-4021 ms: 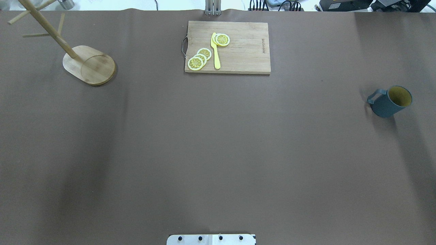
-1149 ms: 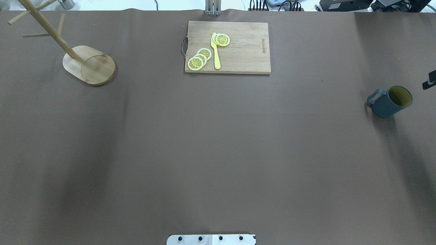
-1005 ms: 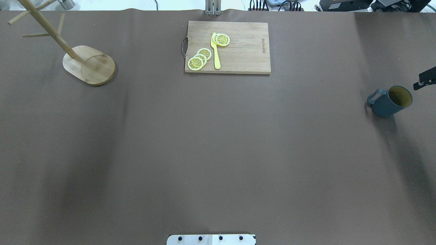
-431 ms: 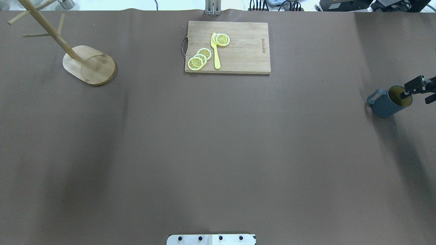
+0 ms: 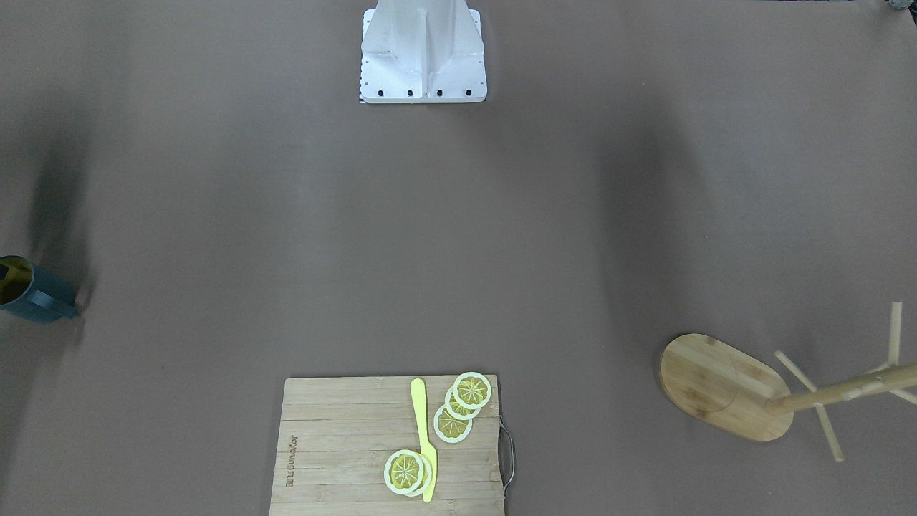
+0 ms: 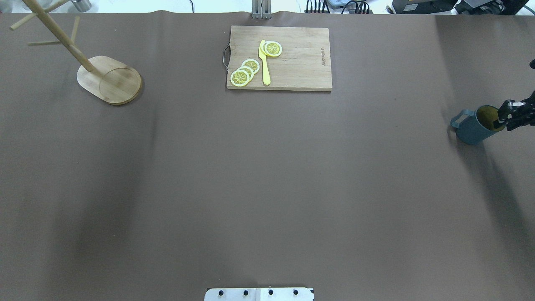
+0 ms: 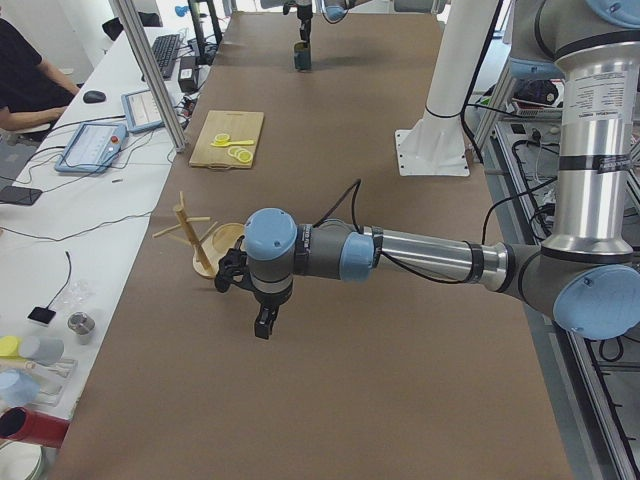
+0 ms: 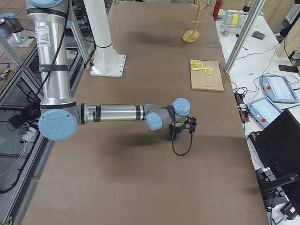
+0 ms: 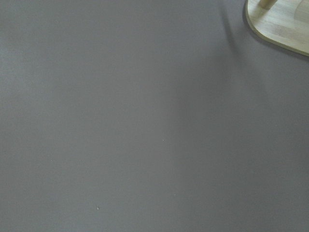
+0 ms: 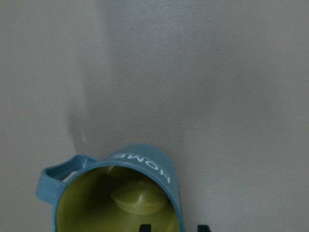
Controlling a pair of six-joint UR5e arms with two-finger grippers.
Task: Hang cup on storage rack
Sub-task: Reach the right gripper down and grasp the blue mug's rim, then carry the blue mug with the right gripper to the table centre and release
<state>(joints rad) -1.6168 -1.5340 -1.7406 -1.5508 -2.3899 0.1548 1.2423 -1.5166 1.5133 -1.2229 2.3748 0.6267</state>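
Next, the right gripper grabs the cup by its rim (image 10: 176, 203), which leaves the cup's handle (image 10: 53, 181) free to hang on the rack.
The dark teal cup (image 6: 472, 129) with a yellow inside stands upright at the table's right edge, handle pointing left. It also shows in the front view (image 5: 32, 294) and the right wrist view (image 10: 120, 193). My right gripper (image 6: 503, 124) is open and straddles the cup's rim. One fingertip (image 10: 145, 227) is inside the cup and the other is outside the wall. The bamboo storage rack (image 6: 110, 81) stands at the far left, and its pegs are bare. My left gripper (image 7: 262, 328) hangs above the table near the rack; I cannot tell whether it is open.
A wooden cutting board (image 6: 299, 62) with lemon slices (image 6: 244, 72) and a yellow knife (image 6: 264, 62) lies at the table's far middle. The robot's white base (image 5: 423, 57) stands at the near middle. A corner of the rack's base (image 9: 285, 24) shows in the left wrist view.
My right gripper came in from the right edge and moved left and down to the cup, with one finger now inside its rim. The cup and rack have not moved.
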